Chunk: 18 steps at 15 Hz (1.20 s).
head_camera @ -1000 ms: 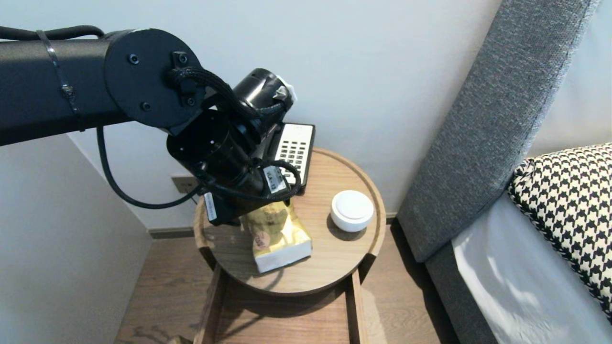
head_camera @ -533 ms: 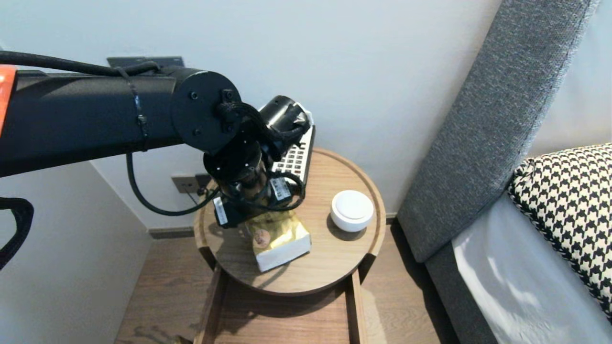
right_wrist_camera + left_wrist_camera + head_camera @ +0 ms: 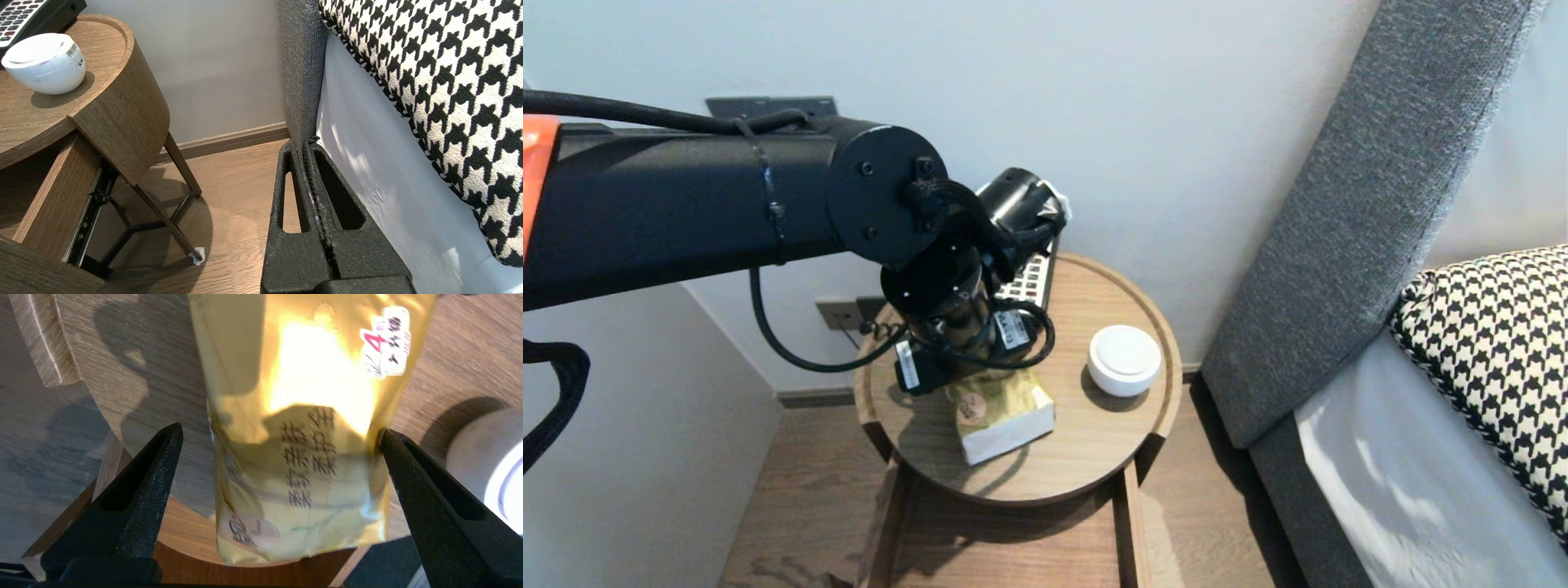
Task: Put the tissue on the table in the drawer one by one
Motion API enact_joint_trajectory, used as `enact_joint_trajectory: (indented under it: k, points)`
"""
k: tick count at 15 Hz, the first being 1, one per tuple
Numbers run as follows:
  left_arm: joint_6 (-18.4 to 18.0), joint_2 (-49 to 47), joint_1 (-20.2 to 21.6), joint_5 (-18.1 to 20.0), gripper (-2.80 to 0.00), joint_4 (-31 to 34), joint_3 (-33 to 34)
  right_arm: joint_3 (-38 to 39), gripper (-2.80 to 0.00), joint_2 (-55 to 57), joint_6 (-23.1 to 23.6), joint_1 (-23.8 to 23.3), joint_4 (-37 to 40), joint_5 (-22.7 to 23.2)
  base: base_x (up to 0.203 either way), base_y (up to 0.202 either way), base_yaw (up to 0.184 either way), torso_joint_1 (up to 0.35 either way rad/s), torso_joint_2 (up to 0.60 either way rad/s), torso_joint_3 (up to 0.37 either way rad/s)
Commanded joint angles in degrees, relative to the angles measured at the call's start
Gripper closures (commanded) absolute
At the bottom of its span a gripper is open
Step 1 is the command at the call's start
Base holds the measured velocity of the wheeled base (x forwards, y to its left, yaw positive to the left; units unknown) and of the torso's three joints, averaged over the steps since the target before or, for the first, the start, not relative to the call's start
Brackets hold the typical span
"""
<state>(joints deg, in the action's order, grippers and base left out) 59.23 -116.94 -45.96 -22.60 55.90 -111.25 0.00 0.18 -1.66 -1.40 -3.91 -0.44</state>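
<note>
My left gripper lowers next before closing on the gold packet. Its fingertips are only beside the upper part of the packet's sides in the left wrist view, so closing now would grip it only near the top.
A shiny gold packet with dark printed characters lies on the round wooden table, its end near the front rim. My left gripper hangs over it, open wide, with the packet between the two black fingers. One fingertip is at the packet's edge and the other stands apart from it. In the head view the left wrist covers the fingers and the far end of the packet. My right gripper is shut on nothing, low beside the bed.
A white lidded bowl sits right of the packet. A desk phone stands at the table's back, against the wall. An open drawer projects under the table. A grey headboard and a houndstooth pillow are on the right.
The left arm has swung to the right and down over the packet. The packet has hardly moved, and it lies on the table as before.
</note>
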Motion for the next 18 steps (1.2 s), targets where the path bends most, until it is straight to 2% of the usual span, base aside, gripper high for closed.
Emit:
enact_joint_trajectory:
  k: [1,18]
  points:
    - [0.5,0.9,-0.3,-0.2,-2.80,-0.1,0.0,1.5,0.00,0.1,0.0,0.0,0.0,0.0,0.000,0.000,0.000,0.000,0.00,0.000]
    - [1.1,-4.4,-0.1,0.5,-2.80,0.3,0.5,1.5,0.00,0.1,0.0,0.0,0.0,0.0,0.000,0.000,0.000,0.000,0.00,0.000]
